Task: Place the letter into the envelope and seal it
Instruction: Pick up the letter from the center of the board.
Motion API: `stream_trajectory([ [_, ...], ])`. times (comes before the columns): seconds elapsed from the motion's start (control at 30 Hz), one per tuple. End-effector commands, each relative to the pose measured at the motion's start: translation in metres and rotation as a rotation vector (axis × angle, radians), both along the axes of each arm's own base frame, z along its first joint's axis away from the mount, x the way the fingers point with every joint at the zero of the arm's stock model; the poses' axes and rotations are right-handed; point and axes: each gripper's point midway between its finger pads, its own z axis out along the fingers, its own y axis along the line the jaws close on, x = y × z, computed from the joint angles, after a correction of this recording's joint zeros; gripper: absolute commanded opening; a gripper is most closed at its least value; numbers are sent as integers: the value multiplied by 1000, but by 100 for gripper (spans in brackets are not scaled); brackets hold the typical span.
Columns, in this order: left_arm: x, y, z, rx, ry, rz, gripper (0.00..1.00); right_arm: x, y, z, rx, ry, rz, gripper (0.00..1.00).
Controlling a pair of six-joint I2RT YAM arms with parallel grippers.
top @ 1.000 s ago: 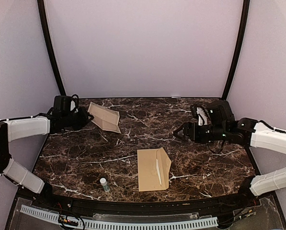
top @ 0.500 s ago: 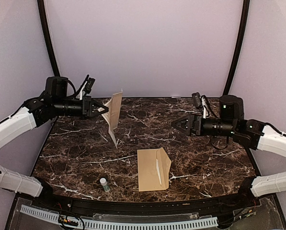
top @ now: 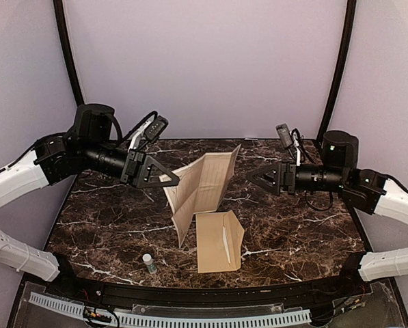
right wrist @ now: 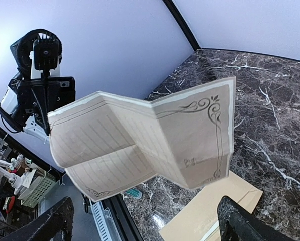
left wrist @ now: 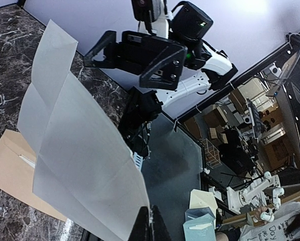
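Observation:
My right gripper grabs the letter by its free bordered edge (top: 232, 171) next, opposite my left gripper, to fold it to fit the envelope (top: 217, 240).
The letter (top: 202, 186), a creased cream page with an ornate brown border, hangs unfolded in the air above the table's middle. My left gripper (top: 175, 182) is shut on its left edge; in the left wrist view the fingertips (left wrist: 152, 225) pinch the sheet's white back (left wrist: 74, 150). The kraft envelope (top: 217, 240) lies flat on the marble just below and in front of the letter. My right gripper (top: 253, 176) is open, level with the letter and pointing at its right edge with a gap between them. The right wrist view faces the letter's (right wrist: 144, 133) lined side and the envelope (right wrist: 215, 216).
A small bottle with a white cap (top: 148, 262) stands near the front edge, left of the envelope. A white perforated strip (top: 169, 318) runs along the table front. Black frame posts (top: 70, 68) rise at the back corners.
My left gripper lifted the letter from the back left of the table and carried it toward the centre, where it unfolded. The right gripper rose, turned toward the letter and stayed open.

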Motion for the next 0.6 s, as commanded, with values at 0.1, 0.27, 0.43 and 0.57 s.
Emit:
stream_trajectory([
  [0.1,-35,-4,50,-75,-53,-138,0,-9,4,22,139,-104,49,98],
  [0.27,-46,0,66,-111,-69,-177,0,-14,0,23,166,-117,52,99],
  [0.43,-50,3,72,-126,-75,-190,0,-22,0,30,185,-133,93,99],
  [0.57,-53,5,74,-131,-75,-196,0,-29,4,34,191,-139,146,97],
])
